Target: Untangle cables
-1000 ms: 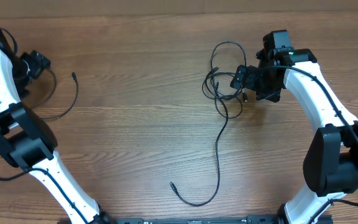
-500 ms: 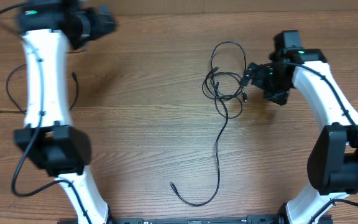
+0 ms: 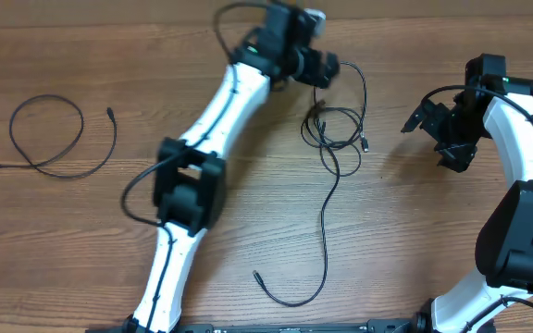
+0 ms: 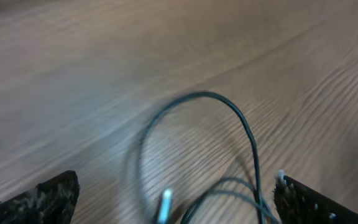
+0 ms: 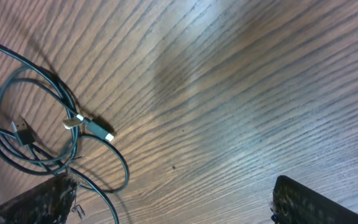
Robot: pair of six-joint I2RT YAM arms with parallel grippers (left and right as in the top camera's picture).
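Next, the left gripper grabs the loop reaching out of the tangle (image 3: 351, 65), opposite the long tail (image 3: 325, 240), to draw that cable free.
A tangle of thin black cables (image 3: 333, 129) lies at the table's upper middle, with a loop (image 3: 363, 83) reaching up and a long tail (image 3: 325, 240) running down to a plug end at the front. A third cable (image 3: 81, 125) lies apart as a loose loop at far left. My left gripper (image 3: 327, 67) is open and hovers just above the tangle's upper loop; its wrist view shows the loop (image 4: 247, 124) and a plug (image 4: 165, 202) between the spread fingers (image 4: 176, 205). My right gripper (image 3: 433, 129) is open and empty, right of the tangle; its wrist view (image 5: 173, 205) shows the cables (image 5: 61, 93) at left.
The wooden table (image 3: 202, 231) carries only the cables. The left arm (image 3: 188, 185) stretches diagonally from the front base across the middle. The right arm (image 3: 526, 139) stands along the right edge.
My left arm has swung from the far left across to the top of the tangle. My right gripper has drawn back to the right, away from the tangle. The separated cable lies still at left.
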